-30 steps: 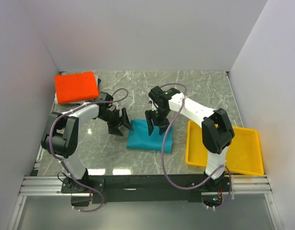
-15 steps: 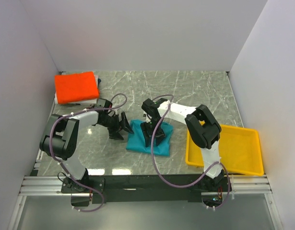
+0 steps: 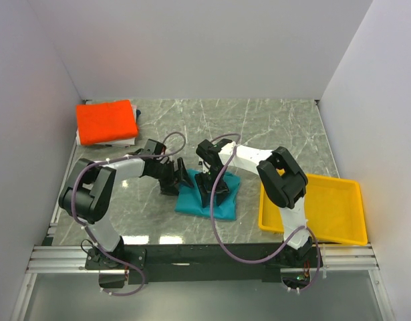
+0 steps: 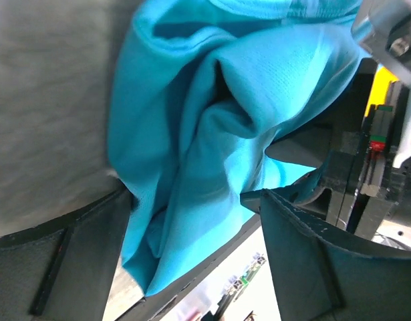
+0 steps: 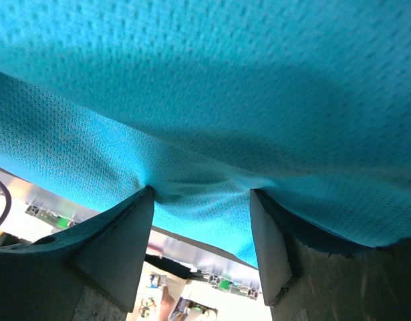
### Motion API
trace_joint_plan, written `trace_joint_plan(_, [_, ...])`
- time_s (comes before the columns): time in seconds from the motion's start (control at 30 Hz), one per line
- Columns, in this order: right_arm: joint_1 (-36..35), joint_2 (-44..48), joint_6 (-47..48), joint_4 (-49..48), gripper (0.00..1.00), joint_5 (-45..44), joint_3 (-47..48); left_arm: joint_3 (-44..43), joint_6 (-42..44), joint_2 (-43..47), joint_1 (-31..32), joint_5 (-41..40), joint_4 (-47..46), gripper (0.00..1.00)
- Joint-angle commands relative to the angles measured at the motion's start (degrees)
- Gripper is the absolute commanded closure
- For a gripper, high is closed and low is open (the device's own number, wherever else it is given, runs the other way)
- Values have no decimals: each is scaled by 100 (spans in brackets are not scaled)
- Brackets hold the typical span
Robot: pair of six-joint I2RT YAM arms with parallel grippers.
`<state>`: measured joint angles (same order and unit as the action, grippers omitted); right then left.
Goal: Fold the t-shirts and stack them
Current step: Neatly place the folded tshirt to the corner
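Note:
The left gripper next needs to grab the bunched fold at the t-shirt's edge, so that it can lay the folded teal t-shirt (image 3: 222,206) on the orange-topped stack.
A folded teal t-shirt (image 3: 222,206) lies at the table's middle front. My left gripper (image 3: 178,179) is at its left edge, jaws open, with a bunched fold of the teal cloth (image 4: 218,134) between the fingers in the left wrist view, where the gripper (image 4: 192,200) straddles it. My right gripper (image 3: 212,189) is down on the shirt's middle, jaws open. In the right wrist view its gripper (image 5: 200,194) presses into the teal cloth (image 5: 212,80), which puckers between the tips. A folded orange t-shirt (image 3: 106,122) tops a stack at the back left.
A yellow tray (image 3: 335,214) sits at the front right, beside the right arm's base. White walls close in the table on the left, back and right. White and dark cloth shows under the orange shirt.
My left gripper has moved right to the teal shirt's left edge. My right gripper has come down onto the shirt, which has stayed about as wide.

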<state>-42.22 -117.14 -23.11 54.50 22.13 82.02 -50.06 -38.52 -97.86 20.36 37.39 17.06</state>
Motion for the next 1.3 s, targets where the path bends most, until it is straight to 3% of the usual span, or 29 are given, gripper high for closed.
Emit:
trace_joint_plan(0.0, [-76,-2,70,-247,34,-236,-230,-4,-129,-84,196,-556,34,17])
trace_joint_plan(0.37, [-94,130,70,-300,34,-165,-300,331,-437,250,310,-1514,175,32])
trace_joint_plan(0.7, [-103,165,149,-308,34,-86,-300,234,-551,-40,601,-1726,-176,40])
trace_joint_plan(0.73, [-103,165,158,-317,34,-77,-318,251,-560,-75,618,-1700,-203,44])
trace_joint_plan(0.87, [-103,183,193,-300,34,-77,-327,217,-516,-224,697,-1612,-317,82])
trace_joint_plan(0.97, [-94,192,220,-247,33,-95,-283,59,-428,-259,733,-1655,-212,100])
trace_joint_plan(1.07, [-103,279,255,-107,31,-147,-213,-214,-244,-146,733,-1883,199,100])
trace_joint_plan(1.27, [125,780,343,368,27,-657,7,-1329,476,258,724,-3095,1641,100])
